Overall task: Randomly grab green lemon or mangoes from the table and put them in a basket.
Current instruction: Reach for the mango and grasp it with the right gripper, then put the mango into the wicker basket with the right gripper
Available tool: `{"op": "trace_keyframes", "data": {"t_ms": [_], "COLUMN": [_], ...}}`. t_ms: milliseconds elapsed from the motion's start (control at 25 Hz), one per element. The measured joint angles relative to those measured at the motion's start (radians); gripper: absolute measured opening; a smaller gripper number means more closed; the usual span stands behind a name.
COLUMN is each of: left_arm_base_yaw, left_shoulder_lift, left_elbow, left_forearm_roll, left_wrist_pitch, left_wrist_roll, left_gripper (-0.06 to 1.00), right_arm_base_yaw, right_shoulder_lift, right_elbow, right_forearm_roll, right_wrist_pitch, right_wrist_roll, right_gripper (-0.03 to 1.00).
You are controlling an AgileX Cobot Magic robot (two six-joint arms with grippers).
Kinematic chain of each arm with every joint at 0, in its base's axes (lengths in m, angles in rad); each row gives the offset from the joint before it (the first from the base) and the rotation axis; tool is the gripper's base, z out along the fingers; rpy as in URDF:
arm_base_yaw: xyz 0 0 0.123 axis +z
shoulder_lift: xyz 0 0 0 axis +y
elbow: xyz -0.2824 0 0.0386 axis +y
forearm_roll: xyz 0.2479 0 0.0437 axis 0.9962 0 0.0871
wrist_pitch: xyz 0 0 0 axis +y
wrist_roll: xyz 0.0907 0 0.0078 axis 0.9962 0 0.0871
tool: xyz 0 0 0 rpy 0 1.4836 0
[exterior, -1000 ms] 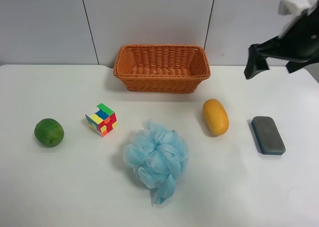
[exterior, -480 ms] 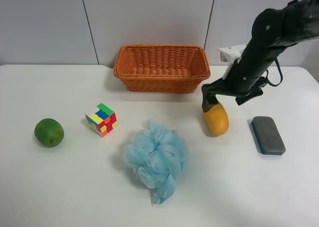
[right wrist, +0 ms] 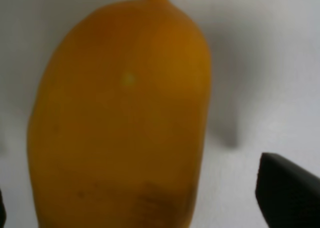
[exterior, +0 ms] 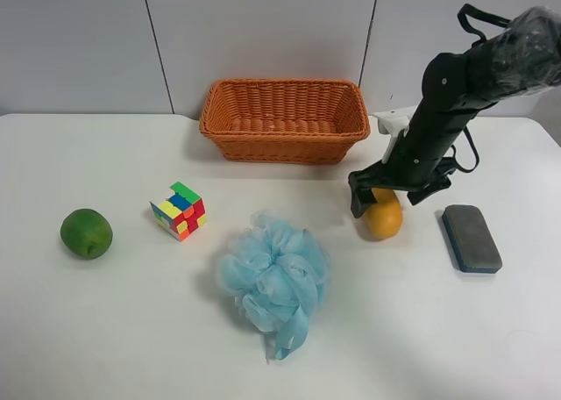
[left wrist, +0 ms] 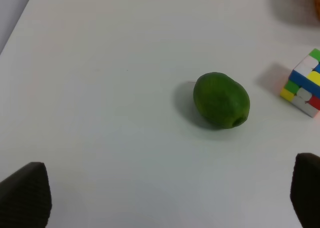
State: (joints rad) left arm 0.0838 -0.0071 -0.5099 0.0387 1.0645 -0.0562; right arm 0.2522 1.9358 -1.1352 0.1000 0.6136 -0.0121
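Note:
The fingers reach low over the white table on either side of the orange-yellow mango (exterior: 385, 222), so the robot's right gripper should close and would hold it.
The orange-yellow mango (exterior: 385, 222) lies on the white table (exterior: 131, 330), right of centre. The right gripper (exterior: 379, 200), on the arm at the exterior high view's right, is open and down over the mango's far end, one finger on each side. In the right wrist view the mango (right wrist: 120, 118) fills the frame, with a gap to the dark fingertip (right wrist: 290, 193). The green lemon (exterior: 86, 233) lies at the left. The left wrist view shows the lemon (left wrist: 221, 100) ahead of the open, empty left gripper (left wrist: 165, 203). The wicker basket (exterior: 280, 144) stands empty at the back.
A colourful cube (exterior: 178, 210) sits between the lemon and a light blue bath pouf (exterior: 274, 280). The cube also shows in the left wrist view (left wrist: 304, 83). A grey eraser block (exterior: 472, 238) lies just right of the mango. A grey panelled wall is behind the table.
The arm at the exterior high view's right has swung down from the upper right to the mango and lowered its open gripper around the fruit's far end. Nothing else has moved.

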Motion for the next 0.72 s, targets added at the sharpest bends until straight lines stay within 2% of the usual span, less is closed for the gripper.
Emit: {"op": "trace_keyframes", "data": {"t_ms": [80,120,240,280,720], "left_arm_base_yaw": [0.0,0.0,0.0,0.0,0.0], "left_shoulder_lift": [0.0,0.0,0.0,0.0,0.0], "left_elbow": [0.0,0.0,0.0,0.0,0.0], "left_forearm_roll": [0.0,0.0,0.0,0.0,0.0], "left_wrist_pitch": [0.0,0.0,0.0,0.0,0.0], "left_wrist_roll": [0.0,0.0,0.0,0.0,0.0], "left_gripper": [0.95,0.95,0.95,0.95,0.95], "right_arm_base_yaw": [0.0,0.0,0.0,0.0,0.0], "right_shoulder_lift": [0.0,0.0,0.0,0.0,0.0], "right_elbow": [0.0,0.0,0.0,0.0,-0.002], "right_forearm_roll": [0.0,0.0,0.009,0.009,0.016], "right_wrist_pitch": [-0.003,-0.003,0.0,0.002,0.004], "right_wrist_roll": [0.0,0.0,0.002,0.001,0.003], "right_gripper": [0.98,0.94,0.59,0.62,0.61]}}
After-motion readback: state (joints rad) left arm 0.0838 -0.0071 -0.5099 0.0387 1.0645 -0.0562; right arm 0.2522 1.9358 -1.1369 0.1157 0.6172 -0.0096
